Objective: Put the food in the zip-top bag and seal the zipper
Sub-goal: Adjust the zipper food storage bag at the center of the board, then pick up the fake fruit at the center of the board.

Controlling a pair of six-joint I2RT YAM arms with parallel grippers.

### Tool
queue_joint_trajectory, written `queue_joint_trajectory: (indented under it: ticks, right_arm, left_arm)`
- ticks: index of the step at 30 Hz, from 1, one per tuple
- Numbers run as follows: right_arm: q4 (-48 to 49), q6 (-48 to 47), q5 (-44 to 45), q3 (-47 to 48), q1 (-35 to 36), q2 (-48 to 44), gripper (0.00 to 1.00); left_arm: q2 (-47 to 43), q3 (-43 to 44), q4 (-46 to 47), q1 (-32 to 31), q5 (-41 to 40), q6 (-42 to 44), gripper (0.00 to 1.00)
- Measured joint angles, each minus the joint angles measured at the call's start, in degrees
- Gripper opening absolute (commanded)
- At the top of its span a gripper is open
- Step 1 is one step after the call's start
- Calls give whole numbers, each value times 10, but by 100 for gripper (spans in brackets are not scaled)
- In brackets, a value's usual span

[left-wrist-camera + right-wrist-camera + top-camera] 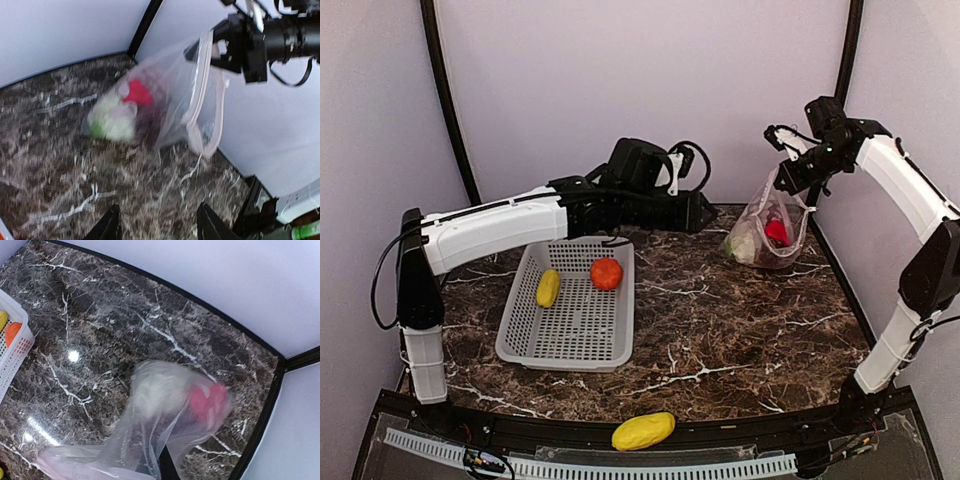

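Note:
The left gripper grabs the yellow fruit on the black front rim across its shorter width next, to place the fruit end-first in the zip-top bag [767,225].
The zip-top bag [767,225] hangs at the back right with its bottom off the table, and my right gripper [792,178] is shut on its top edge. Inside lie the white cauliflower [743,245], the red pepper [777,232] and something dark. In the left wrist view the bag [165,80] shows its pinkish zipper [201,85] hanging open in a loop below the right gripper [220,47]. My left gripper [157,227] is open and empty, high over the table, short of the bag. A yellow fruit [548,288] and the orange piece [606,273] lie in the grey mesh basket [570,335].
Another yellow fruit [643,431] lies on the black front rim near the arm bases. The basket stands left of centre under the left arm. Light walls and black corner posts [844,50] close in behind and beside the bag.

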Motion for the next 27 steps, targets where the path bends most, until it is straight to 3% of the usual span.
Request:
queue_joint_trajectory:
  ticks: [4, 8, 10, 16, 20, 24, 27]
  right_arm:
    - [13, 4, -21, -97, 0, -41, 1]
    - [15, -3, -30, -178, 2, -81, 23]
    - [12, -11, -24, -207, 3, -103, 29]
    - [19, -40, 17, -249, 5, -179, 24]
    - [32, -46, 26, -292, 5, -220, 22]
    - [43, -44, 13, -345, 5, -239, 29]
    - [54, -39, -14, -365, 6, -246, 34]
  left_arm:
    - [-73, -141, -20, -23, 18, 62, 58]
    - [-119, -214, -60, -74, 21, 119, 60]
    - [-127, -227, -82, -108, 20, 147, 63]
    - [-129, -233, -155, -211, -11, 204, 70]
    - [-126, -242, -186, -243, -37, 211, 72]
    - [-121, -275, -206, -256, -62, 208, 85]
    - [-119, -304, -209, -262, -74, 202, 85]
